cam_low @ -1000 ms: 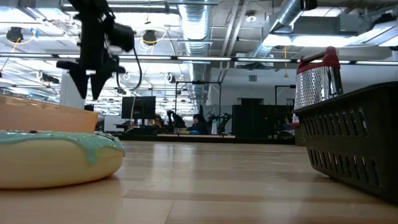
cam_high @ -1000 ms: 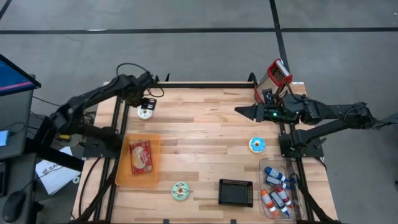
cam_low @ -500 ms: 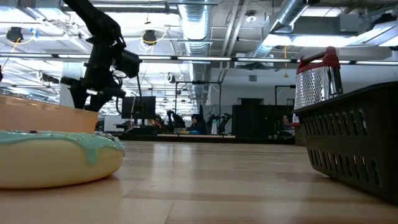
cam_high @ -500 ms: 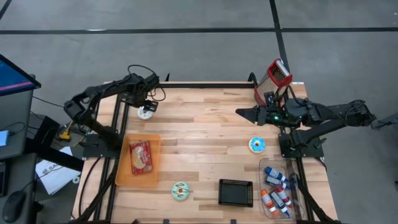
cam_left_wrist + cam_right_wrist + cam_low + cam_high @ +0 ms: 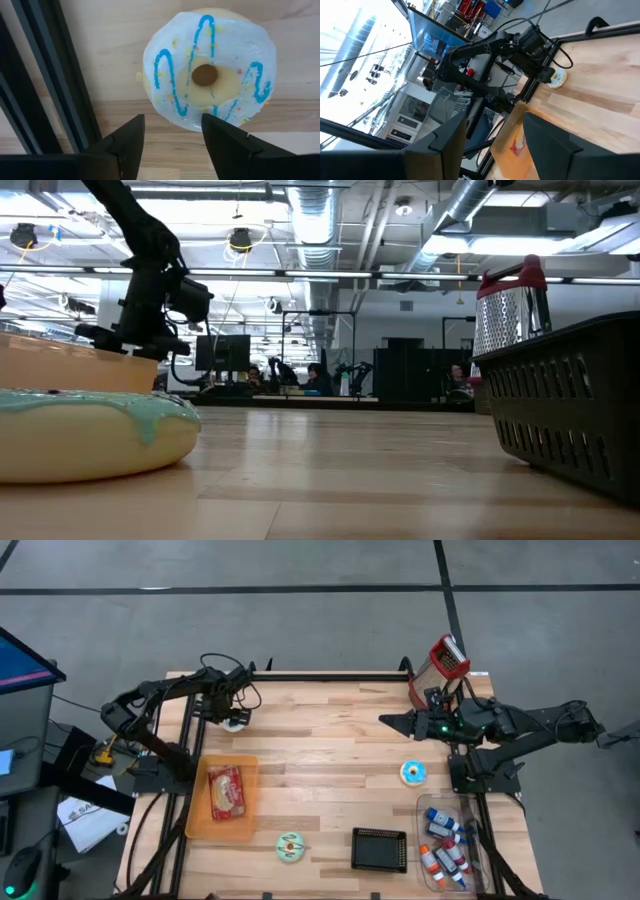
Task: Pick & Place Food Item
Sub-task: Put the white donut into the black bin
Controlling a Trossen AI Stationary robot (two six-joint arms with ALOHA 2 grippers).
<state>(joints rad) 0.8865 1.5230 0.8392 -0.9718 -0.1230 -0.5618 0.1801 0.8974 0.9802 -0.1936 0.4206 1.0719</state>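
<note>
The left gripper isn't ready to close on the white doughnut yet: its fingers must first move from the white doughnut's outer edge (image 5: 185, 125) toward its hole (image 5: 204, 75).
A white-iced doughnut with blue stripes (image 5: 234, 723) lies flat on the wooden table near its far left corner, next to the black frame rail. My left gripper (image 5: 232, 712) hangs just over it, fingers pointing down. In the left wrist view the doughnut (image 5: 210, 70) takes up the upper middle and right of the picture, and the left gripper (image 5: 172, 145) is open with its tips at the doughnut's edge, apart from it. An orange tray (image 5: 222, 796) holds a packaged food item. My right gripper (image 5: 385, 720) waits open above the far right of the table.
A green-iced doughnut (image 5: 290, 847) and a black basket (image 5: 379, 849) sit near the near edge. A blue-and-orange doughnut (image 5: 414, 773) lies at the right. A clear bin of bottles (image 5: 450, 843) is at the near right corner, and a red-handled grater (image 5: 440, 665) at the far right.
My left gripper has come down toward the white doughnut, dropping in the low view until its fingertips sink behind the orange tray's rim. The doughnut has stayed where it was.
</note>
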